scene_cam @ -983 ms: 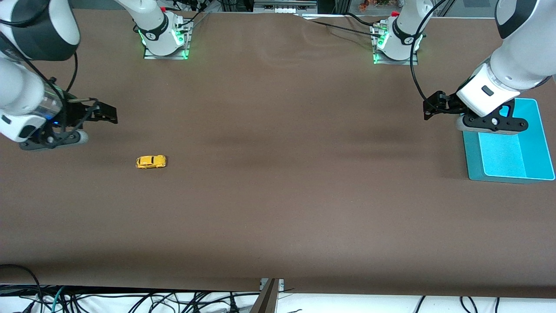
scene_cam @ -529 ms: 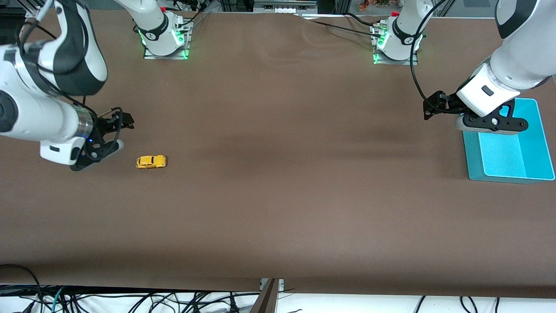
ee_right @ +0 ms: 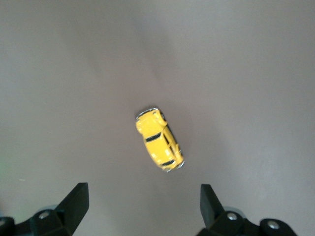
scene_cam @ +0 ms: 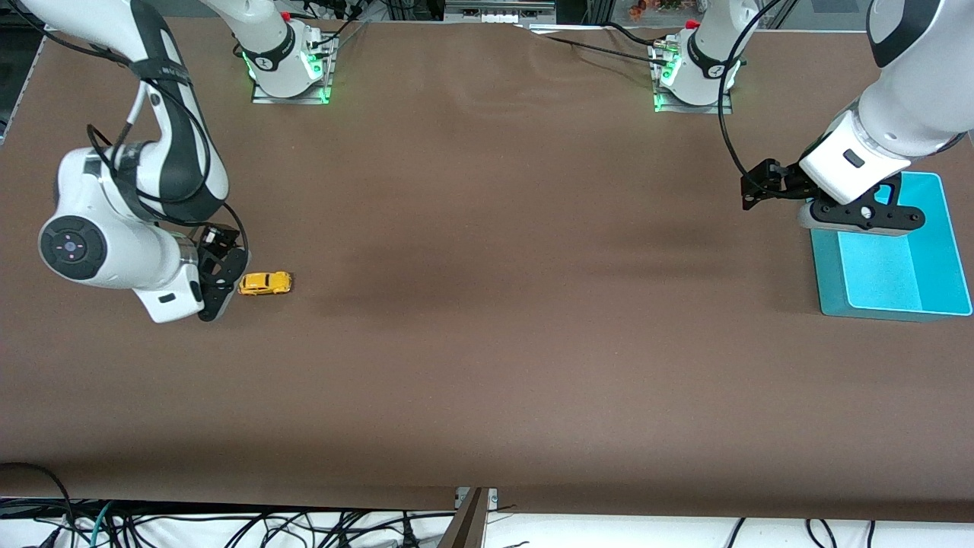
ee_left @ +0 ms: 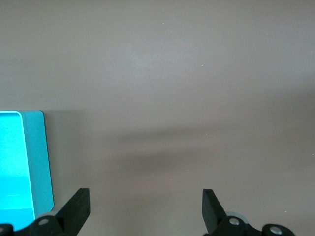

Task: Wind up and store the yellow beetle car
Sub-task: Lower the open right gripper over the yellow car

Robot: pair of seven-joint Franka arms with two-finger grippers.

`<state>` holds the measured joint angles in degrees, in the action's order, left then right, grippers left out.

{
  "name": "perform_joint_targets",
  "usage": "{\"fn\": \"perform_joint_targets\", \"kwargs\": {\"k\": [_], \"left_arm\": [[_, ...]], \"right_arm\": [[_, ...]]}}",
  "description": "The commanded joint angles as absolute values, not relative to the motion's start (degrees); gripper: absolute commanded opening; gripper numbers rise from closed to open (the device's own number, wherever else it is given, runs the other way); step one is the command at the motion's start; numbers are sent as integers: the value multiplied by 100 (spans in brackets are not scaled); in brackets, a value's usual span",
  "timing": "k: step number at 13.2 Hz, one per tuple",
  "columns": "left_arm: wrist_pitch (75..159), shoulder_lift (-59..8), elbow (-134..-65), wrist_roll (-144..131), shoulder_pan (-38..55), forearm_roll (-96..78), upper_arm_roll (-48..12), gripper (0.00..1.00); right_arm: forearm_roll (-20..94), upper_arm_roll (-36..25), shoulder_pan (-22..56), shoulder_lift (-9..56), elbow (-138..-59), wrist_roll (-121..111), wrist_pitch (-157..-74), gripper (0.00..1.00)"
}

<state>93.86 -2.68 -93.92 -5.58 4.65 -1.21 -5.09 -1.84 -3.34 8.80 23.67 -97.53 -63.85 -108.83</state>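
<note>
The yellow beetle car (scene_cam: 265, 283) needs winding, so my right gripper will grab its cabin's sides.
The yellow beetle car (scene_cam: 265, 283) stands on its wheels on the brown table toward the right arm's end. It also shows in the right wrist view (ee_right: 159, 139), just ahead of the open fingers and apart from them. My right gripper (scene_cam: 221, 262) hangs well above the table near the car, open and empty. My left gripper (scene_cam: 763, 187) waits open and empty beside the teal bin (scene_cam: 940, 251), with bare table between its fingers (ee_left: 78, 209).
The teal bin stands at the left arm's end of the table; its corner shows in the left wrist view (ee_left: 37, 162). The arm bases (scene_cam: 289, 68) stand along the edge farthest from the front camera. Cables hang below the near edge.
My right arm has swung in from the table's end and come over near the car, still high above it, turning its wrist. The car and the left arm have not moved.
</note>
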Motion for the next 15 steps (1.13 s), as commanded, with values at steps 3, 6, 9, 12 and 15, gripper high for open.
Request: {"fn": "perform_joint_targets", "kwargs": {"k": [3, 6, 9, 12, 15], "left_arm": [[9281, -334, -9158, -606, 483, -255, -519, 100], [9272, -334, -9158, -606, 483, -255, -519, 100], [9272, -334, -9158, -606, 483, -255, -519, 100], [9272, -334, -9158, -606, 475, -255, -510, 100], [9272, -334, -9158, -598, 466, -255, -510, 100]], "right_arm": [[-211, -325, 826, 2197, -11204, -7645, -12776, 99], [-202, -334, 817, 2188, -11627, -8058, -13480, 99], [-193, -334, 791, 2188, -11978, -8366, -13999, 99], [-185, -325, 695, 2223, -12242, -8691, -14465, 99], [-185, -325, 694, 2241, -12296, -8807, -14616, 99]]}}
